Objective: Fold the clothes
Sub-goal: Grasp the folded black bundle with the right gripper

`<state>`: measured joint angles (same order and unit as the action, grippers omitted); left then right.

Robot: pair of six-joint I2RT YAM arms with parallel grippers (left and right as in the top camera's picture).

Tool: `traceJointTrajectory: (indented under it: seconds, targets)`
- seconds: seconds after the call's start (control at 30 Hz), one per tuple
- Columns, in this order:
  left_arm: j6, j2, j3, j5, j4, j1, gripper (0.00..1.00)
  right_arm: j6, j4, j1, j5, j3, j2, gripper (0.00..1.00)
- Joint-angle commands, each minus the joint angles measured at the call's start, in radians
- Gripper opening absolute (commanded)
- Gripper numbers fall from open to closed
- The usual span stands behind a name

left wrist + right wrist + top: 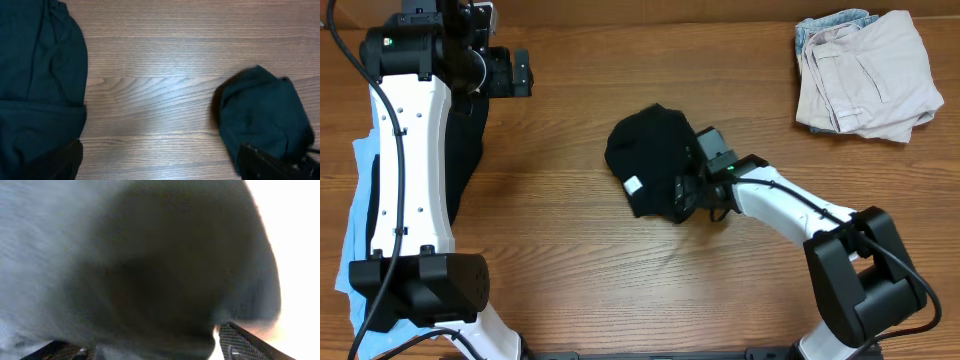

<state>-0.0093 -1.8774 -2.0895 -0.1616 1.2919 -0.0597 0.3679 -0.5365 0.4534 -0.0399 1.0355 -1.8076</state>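
Observation:
The robot's right gripper will next lay the black garment folded on the pile, so it will grab the garment's edge nearest to it and pinch the bunched fabric together.
A black garment (655, 160), bunched into a compact bundle with a small white label (633, 185), lies mid-table. My right gripper (686, 188) is at its right edge. In the right wrist view the dark fabric (165, 270) fills the space between the spread fingers (240, 340), with a bright sliver of gap beside the right pad; the gripper (150, 345) is open. My left gripper (516, 72) hovers open and empty at the far left over bare wood (160, 170). The left wrist view also shows the bundle (260, 120).
Another black garment (470, 140) (40, 75) and a light blue one (360, 200) lie under the left arm at the table's left edge. A pile of beige and pale blue clothes (870, 75) sits at the far right corner.

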Motion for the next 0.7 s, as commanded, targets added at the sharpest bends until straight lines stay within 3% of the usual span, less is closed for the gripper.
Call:
traceJointTrajectory:
  seconds: [0.0,0.2,0.5,0.67]
  targets:
    - [-0.013,-0.006,-0.008,-0.011,0.005,-0.003,1.00,0.029,0.064,-0.058,-0.144,-0.010,-0.002,0.82]
    - [-0.013,-0.006,-0.008,-0.011,-0.006,-0.002,1.00,-0.038,0.208,-0.149,-0.113,0.004,0.000,0.82]
    - [-0.013,-0.006,-0.008,-0.011,-0.033,-0.003,1.00,-0.177,-0.134,-0.098,0.062,0.296,0.043,0.82]
    - [-0.013,-0.006,-0.008,-0.011,-0.048,-0.003,1.00,-0.365,-0.158,0.014,0.063,0.338,0.040,0.83]
